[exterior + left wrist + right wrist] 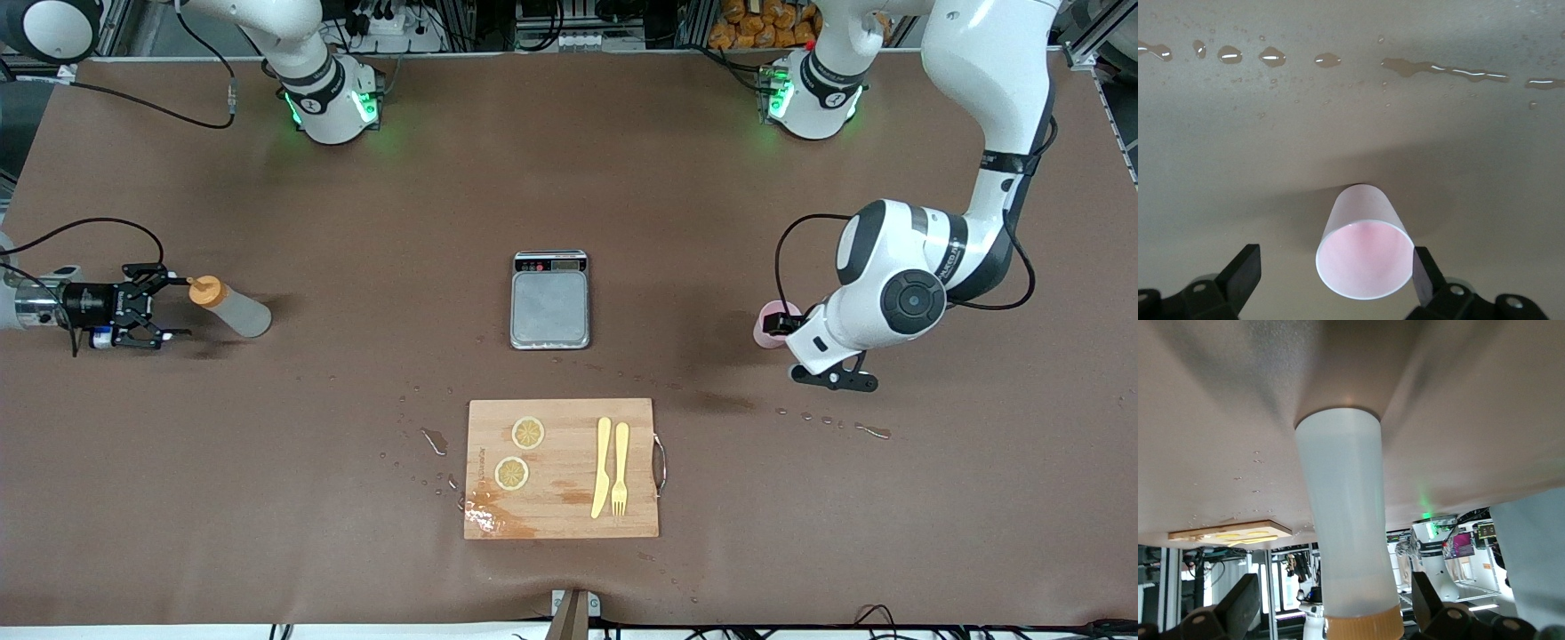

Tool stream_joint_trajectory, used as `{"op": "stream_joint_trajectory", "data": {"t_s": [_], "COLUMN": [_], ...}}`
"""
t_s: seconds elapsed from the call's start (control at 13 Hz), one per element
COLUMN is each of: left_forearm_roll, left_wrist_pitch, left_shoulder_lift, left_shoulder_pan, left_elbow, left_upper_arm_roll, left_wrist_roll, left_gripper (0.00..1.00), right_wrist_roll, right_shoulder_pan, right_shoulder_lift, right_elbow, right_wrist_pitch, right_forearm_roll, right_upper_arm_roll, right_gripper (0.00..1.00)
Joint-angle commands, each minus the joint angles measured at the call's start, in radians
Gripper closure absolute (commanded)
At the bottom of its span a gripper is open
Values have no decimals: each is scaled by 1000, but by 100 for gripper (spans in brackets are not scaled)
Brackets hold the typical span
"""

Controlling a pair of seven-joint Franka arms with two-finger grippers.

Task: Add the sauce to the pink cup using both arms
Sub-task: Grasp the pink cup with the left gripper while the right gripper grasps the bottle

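Note:
The bottle's orange cap (208,292) will stay free to pour sauce into the pink cup, because my right gripper will grab the bottle by its upper body (228,303) next.
The sauce bottle (233,308), whitish with an orange cap, stands upright near the right arm's end of the table, cap up. My right gripper is low and level, open, a finger on each side of the cap without touching. In the right wrist view the bottle (1345,520) runs out from between the open fingers (1238,603). The pink cup (770,324) is on the table near the left arm's end. My left gripper (784,327) is at it, open. In the left wrist view the cup's mouth (1365,257) faces the camera between the fingers (1245,267).
A grey scale (549,307) sits mid-table. Nearer the front camera lies a wooden cutting board (562,524) with two lemon slices (528,433), a yellow knife and a fork (620,468). Water drops (871,431) and wet streaks lie around the board and near the cup.

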Motion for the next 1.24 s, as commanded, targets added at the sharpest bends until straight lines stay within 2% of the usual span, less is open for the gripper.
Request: {"op": "stream_joint_trajectory", "data": {"t_s": [0.0, 0.62, 1.08, 1.16], "left_forearm_roll": [29, 28, 28, 28], "left_wrist_pitch": [17, 5, 6, 8], "left_shoulder_lift": [-5, 49, 83, 84], "left_shoulder_pan": [20, 60, 25, 23], "left_elbow": [-42, -39, -27, -27], "left_upper_arm_roll": [-3, 2, 2, 0], "left_wrist_roll": [-21, 4, -15, -16], "left_gripper": [0, 0, 0, 4], "right_wrist_roll": [-84, -156, -153, -155], "right_shoulder_pan": [-18, -8, 48, 44], "right_shoulder_lift": [54, 102, 108, 108], "right_elbow": [21, 12, -2, 0], "right_wrist_pitch": [-23, -23, -20, -20], "right_forearm_roll": [8, 3, 5, 5], "right_upper_arm_roll": [17, 17, 17, 17], "right_gripper": [0, 0, 0, 6]}}
